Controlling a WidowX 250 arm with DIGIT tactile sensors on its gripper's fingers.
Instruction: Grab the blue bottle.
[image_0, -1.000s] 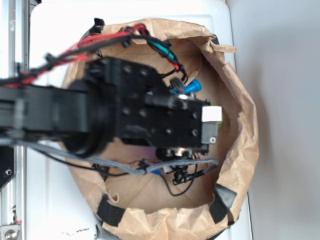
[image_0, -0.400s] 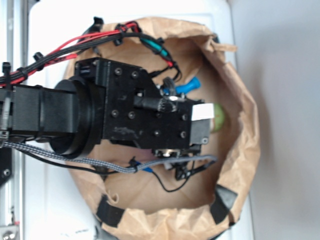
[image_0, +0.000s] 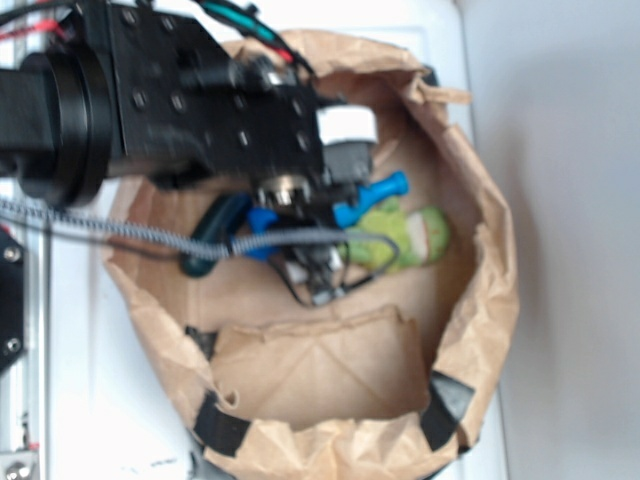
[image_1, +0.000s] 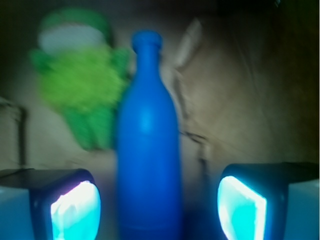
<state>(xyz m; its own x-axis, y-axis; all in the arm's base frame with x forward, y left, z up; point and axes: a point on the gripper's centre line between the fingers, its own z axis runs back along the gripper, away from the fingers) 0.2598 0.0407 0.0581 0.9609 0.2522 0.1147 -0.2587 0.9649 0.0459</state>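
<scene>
The gripper's fingers are above and short of the blue bottle's middle (image_1: 147, 135), beside the green toy (image_1: 80, 80), so the gripper needs to move lower toward the bottle before it closes on it.
The blue bottle (image_1: 148, 145) lies on the brown paper floor of the bag, its neck and cap pointing away from me in the wrist view. My gripper (image_1: 159, 210) is open, one glowing pad on each side of the bottle's body with a gap on both sides. In the exterior view the bottle (image_0: 372, 192) shows only as its capped neck and a bit of body under the black gripper (image_0: 310, 255), which hangs over the bag's middle.
A green plush toy (image_0: 400, 238) (image_1: 82, 90) lies right beside the bottle's neck. A dark teal capsule-shaped object (image_0: 212, 232) sits left of the gripper. The crumpled brown paper bag (image_0: 490, 290) walls everything in, with a folded flap at the front.
The arm has moved up and to the left in the exterior view, uncovering the green plush toy, the teal object and more of the bag floor.
</scene>
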